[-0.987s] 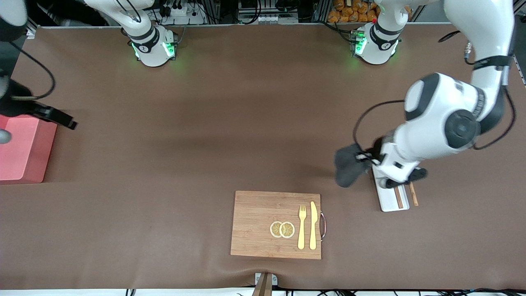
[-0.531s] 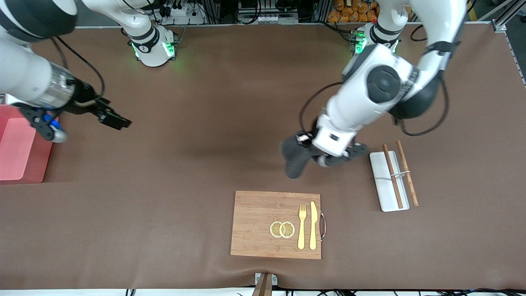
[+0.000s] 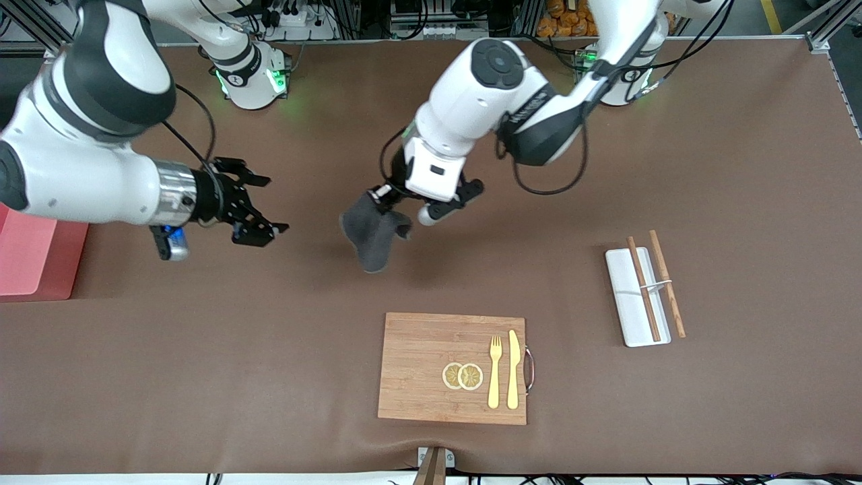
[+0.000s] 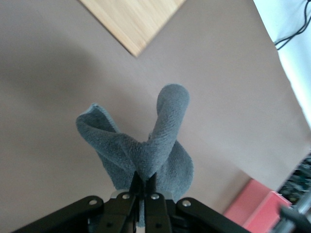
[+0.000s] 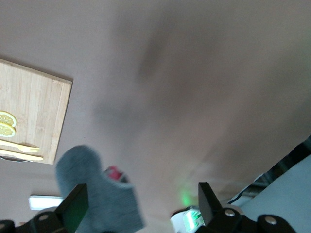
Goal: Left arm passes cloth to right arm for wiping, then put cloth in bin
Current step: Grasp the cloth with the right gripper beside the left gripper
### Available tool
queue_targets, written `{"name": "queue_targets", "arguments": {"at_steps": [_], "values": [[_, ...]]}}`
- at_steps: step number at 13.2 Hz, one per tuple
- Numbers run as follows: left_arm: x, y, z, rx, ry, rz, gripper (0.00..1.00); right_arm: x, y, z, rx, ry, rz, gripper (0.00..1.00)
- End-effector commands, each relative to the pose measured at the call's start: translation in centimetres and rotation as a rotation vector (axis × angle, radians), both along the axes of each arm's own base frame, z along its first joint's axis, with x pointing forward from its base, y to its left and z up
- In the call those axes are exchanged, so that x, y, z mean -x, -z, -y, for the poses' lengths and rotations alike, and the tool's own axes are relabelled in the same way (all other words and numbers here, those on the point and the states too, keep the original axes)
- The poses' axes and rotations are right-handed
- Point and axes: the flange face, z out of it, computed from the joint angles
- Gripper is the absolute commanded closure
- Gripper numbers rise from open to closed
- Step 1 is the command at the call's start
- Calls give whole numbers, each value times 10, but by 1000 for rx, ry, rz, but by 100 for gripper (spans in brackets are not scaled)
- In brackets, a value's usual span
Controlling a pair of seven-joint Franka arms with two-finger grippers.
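The right gripper needs to grab the charcoal-grey cloth next by its loose hanging fold (image 3: 368,242) (image 5: 80,167), to take it over from the left gripper.
The charcoal-grey cloth (image 3: 372,237) hangs in the air over the bare table mat, pinched at its upper edge by my left gripper (image 3: 381,199). The left wrist view shows that gripper (image 4: 144,177) shut on a fold of the cloth (image 4: 165,145). My right gripper (image 3: 266,205) is open and holds nothing. It hovers beside the cloth, toward the right arm's end of the table, with a gap between them. From the right wrist, the cloth (image 5: 97,194) lies ahead of the wide-open right gripper (image 5: 141,201). The pink bin (image 3: 34,259) stands at the right arm's end, partly hidden by that arm.
A wooden cutting board (image 3: 424,364) lies nearer the front camera than the cloth, carrying two lemon slices (image 3: 462,376), a yellow fork (image 3: 495,370) and a knife (image 3: 513,369). A white tray (image 3: 626,303) with two brown chopsticks (image 3: 643,289) sits toward the left arm's end.
The left arm has carried the cloth from over the white tray across to the middle of the table. The right arm has swung from the bin toward the cloth, its gripper staying open.
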Motion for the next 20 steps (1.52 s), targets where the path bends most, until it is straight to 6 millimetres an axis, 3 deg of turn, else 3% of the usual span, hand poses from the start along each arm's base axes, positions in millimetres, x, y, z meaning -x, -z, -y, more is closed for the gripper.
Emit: {"name": "queue_targets", "arguments": {"at_steps": [1, 4, 6, 8, 10, 12, 13, 19, 20], "values": [[2, -9, 18, 96, -118, -27, 100, -7, 18, -34, -4, 66, -28, 0], [7, -14, 27, 159, -189, -43, 100, -12, 39, -42, -5, 71, -45, 0], [10, -9, 36, 189, -206, -49, 100, -8, 53, -64, -5, 55, -48, 0], [11, -5, 40, 205, -217, -52, 100, -8, 57, -71, -32, 61, -66, 0], [12, -4, 40, 206, -216, -52, 100, -7, 57, -71, -33, 53, -64, 37], [12, -4, 40, 205, -215, -51, 100, -7, 58, -70, -36, 41, -58, 90], [11, -4, 40, 204, -216, -52, 100, -7, 60, -69, -32, 42, -61, 100], [10, -5, 37, 198, -217, -50, 100, -9, 65, -63, -31, 12, -46, 100], [8, -13, 32, 191, -219, -49, 89, -10, 66, -59, -35, -36, -12, 100]]}}
